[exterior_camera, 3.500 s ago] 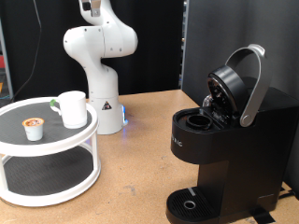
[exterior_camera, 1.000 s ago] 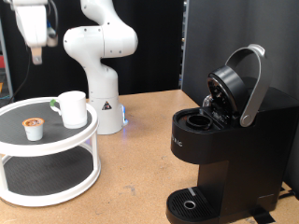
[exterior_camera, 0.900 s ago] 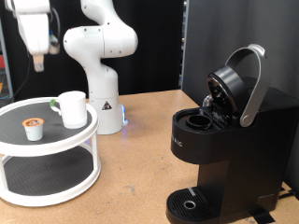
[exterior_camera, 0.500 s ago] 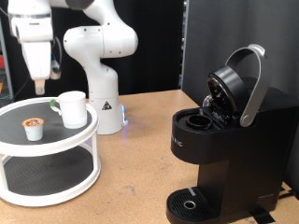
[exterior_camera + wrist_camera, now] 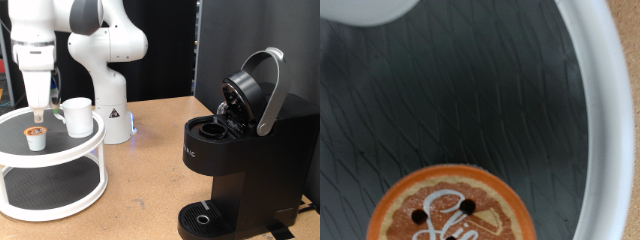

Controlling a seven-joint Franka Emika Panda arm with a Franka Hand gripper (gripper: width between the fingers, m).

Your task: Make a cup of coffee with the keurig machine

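Observation:
My gripper should go down to the pod's white sides before it closes on the pod. My gripper's fingers stop above the pod's orange lid (image 5: 36, 131), so they would miss if I closed now.
The white cup (image 5: 77, 116) stands on the top shelf of a round white two-tier tray (image 5: 60, 152) at the exterior view's left. Beside it sits a small white pod (image 5: 36, 138) with an orange-brown top. My gripper (image 5: 38, 112) hangs straight above the pod, a short way over it, holding nothing that shows. The wrist view looks down on the pod's orange lid (image 5: 445, 212), the dark mesh shelf, the tray's white rim (image 5: 605, 120) and a bit of the cup (image 5: 365, 7); no fingers show there. The black keurig machine (image 5: 240, 160) stands at the right with its lid raised and its pod chamber (image 5: 213, 128) bare.
The arm's white base (image 5: 108, 70) stands behind the tray on the wooden table (image 5: 145, 185). A black panel rises behind the machine. The tray's lower shelf (image 5: 50, 185) holds nothing.
The arm has swung in from the upper left and come down, so the gripper now hangs just over the pod. Cup, pod and machine have not moved.

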